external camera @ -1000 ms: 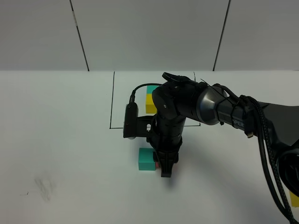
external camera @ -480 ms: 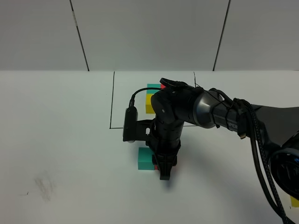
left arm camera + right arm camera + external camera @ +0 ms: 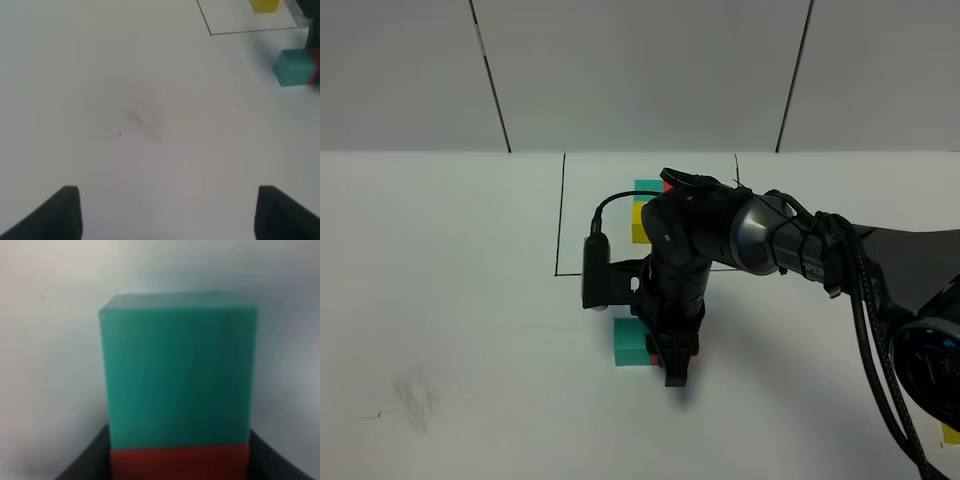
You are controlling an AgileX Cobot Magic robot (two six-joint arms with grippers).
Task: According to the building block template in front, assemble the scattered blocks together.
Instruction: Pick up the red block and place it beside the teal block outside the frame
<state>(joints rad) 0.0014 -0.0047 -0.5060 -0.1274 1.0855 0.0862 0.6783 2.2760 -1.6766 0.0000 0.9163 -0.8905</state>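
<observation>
My right gripper should open now, because the red cube's lower edge (image 3: 655, 362) is level with the teal cube's lower edge on the tabletop, so the red cube would stay.
The building block template sits inside a black outline (image 3: 560, 215): a teal cube (image 3: 645, 186), a red cube (image 3: 668, 185) and a yellow cube (image 3: 640, 222), partly hidden behind the right arm. In front of the outline lies the scattered teal cube (image 3: 632, 342). My right gripper (image 3: 674, 373) points down at its right side. In the right wrist view it is shut on the scattered red cube (image 3: 179, 462), which presses flat against the teal cube (image 3: 177, 370). The scattered yellow cube (image 3: 950, 432) lies at the near right edge. My left gripper (image 3: 170, 215) hangs open over bare table.
The white table carries a faint grey smudge (image 3: 415, 400) at the near left. The right arm and its cables (image 3: 880, 300) stretch from the right edge across the middle. The left wrist view shows the teal cube (image 3: 295, 66) and the outline's corner (image 3: 210, 34) far off.
The right arm's upper part has shifted slightly left, uncovering the template's red cube. The gripper and the teal cube have hardly moved.
</observation>
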